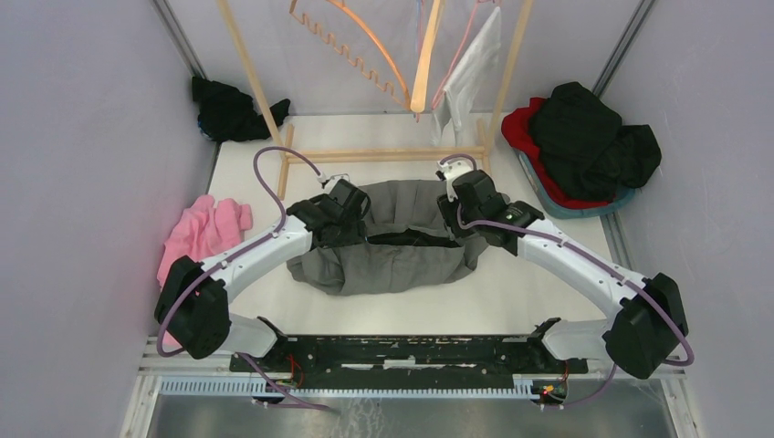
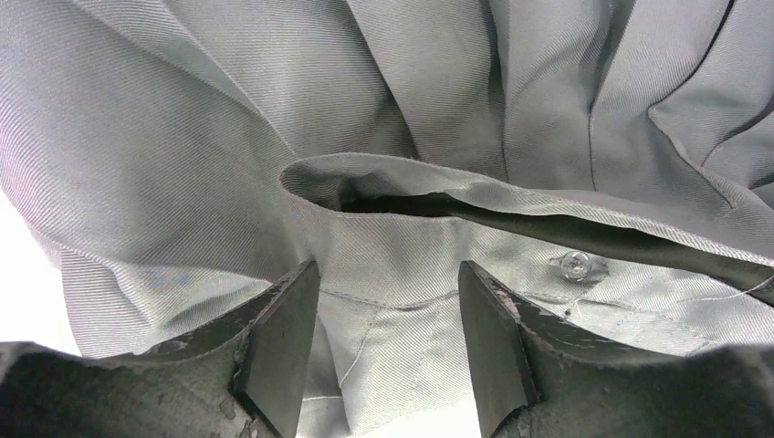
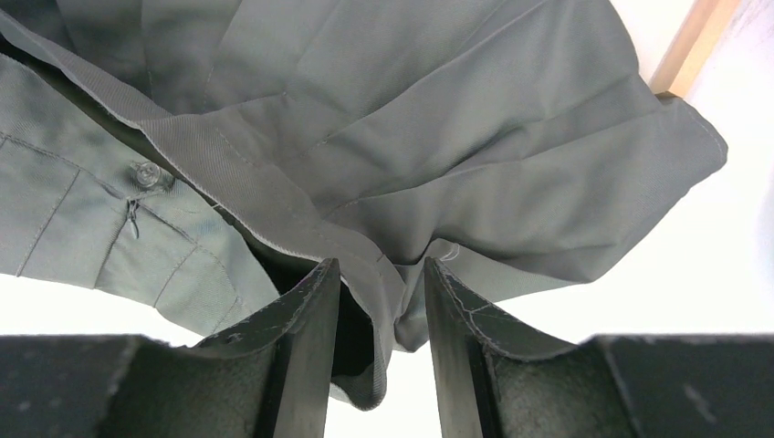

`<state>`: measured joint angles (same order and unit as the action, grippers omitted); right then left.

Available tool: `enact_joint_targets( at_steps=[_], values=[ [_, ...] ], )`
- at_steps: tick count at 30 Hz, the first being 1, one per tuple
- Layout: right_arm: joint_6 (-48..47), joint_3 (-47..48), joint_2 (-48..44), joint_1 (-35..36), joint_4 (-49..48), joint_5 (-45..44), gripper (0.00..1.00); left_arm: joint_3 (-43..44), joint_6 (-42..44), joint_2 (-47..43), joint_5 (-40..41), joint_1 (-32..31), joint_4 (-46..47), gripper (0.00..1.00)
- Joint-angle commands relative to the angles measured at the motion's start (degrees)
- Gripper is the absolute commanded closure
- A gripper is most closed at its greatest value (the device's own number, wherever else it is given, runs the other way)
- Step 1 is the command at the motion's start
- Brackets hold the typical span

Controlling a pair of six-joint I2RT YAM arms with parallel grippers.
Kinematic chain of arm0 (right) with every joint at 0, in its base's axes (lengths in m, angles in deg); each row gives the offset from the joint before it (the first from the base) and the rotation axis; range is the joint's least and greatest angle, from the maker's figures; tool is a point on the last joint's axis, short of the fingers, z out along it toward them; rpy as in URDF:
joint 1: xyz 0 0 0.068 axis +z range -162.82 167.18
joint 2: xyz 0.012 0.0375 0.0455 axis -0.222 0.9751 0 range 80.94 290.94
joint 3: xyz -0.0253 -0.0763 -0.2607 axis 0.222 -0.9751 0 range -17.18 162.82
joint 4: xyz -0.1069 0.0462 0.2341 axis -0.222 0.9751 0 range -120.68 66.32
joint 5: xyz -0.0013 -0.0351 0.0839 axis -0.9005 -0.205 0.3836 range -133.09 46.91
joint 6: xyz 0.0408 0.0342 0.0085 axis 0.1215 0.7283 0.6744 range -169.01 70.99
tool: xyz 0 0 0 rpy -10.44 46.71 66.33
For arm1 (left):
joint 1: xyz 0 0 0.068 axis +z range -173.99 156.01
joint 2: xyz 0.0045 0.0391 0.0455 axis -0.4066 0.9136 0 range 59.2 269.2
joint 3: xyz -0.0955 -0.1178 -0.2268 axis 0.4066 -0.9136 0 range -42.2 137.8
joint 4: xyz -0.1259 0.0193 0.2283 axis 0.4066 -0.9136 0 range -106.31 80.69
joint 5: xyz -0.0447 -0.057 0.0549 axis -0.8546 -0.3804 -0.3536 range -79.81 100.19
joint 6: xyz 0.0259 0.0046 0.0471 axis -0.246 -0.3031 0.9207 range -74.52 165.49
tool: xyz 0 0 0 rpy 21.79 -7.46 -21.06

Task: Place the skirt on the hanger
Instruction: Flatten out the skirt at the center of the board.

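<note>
The skirt's waistband end (image 1: 366,239) is opposite my right gripper. My left gripper should grab it next, to spread the waistband for the hanger (image 1: 379,46).
The grey skirt (image 1: 392,246) lies bunched on the table between both arms, its waistband facing the rack. My left gripper (image 1: 351,208) sits at the waistband's left end; in the left wrist view its jaws (image 2: 388,269) stand wide apart over the flat band, beside a clear button (image 2: 573,265). My right gripper (image 1: 454,205) is at the right end; in the right wrist view a fold of the skirt (image 3: 456,137) hangs between its parted fingers (image 3: 381,265), with a gap on the right side. An orange hanger (image 1: 379,46) hangs on the rack behind.
A wooden rack (image 1: 383,155) stands at the back with a white garment (image 1: 470,73) on it. Black cloth (image 1: 233,109) lies back left and pink cloth (image 1: 205,233) left. A basket (image 1: 584,208) of red and black clothes sits right.
</note>
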<state>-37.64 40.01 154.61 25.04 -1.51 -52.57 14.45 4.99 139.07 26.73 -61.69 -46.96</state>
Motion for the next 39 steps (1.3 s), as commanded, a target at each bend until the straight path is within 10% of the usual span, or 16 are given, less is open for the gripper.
enact_joint_targets(
  at_steps=[1, 28, 35, 39],
  values=[
    [-1.2, 2.6, 0.8, 0.2, -2.5, 1.5, 0.55, -0.5, -0.1, -1.6, 2.0, -0.1, -0.7, 0.36],
    [-1.1, 3.7, 7.4, 0.2, -4.8, 2.5, 0.55, 0.1, -0.2, 3.0, 6.2, 2.3, 4.2, 0.3],
    [-0.9, 4.5, 9.4, 0.2, -4.6, 2.6, 0.59, -2.1, 1.4, 1.9, 1.5, 3.4, 6.5, 0.91],
    [-0.4, 4.8, 9.2, 0.3, -4.7, 2.2, 0.79, -1.5, 2.2, -1.0, 0.7, 3.4, 5.5, 0.97]
  ],
)
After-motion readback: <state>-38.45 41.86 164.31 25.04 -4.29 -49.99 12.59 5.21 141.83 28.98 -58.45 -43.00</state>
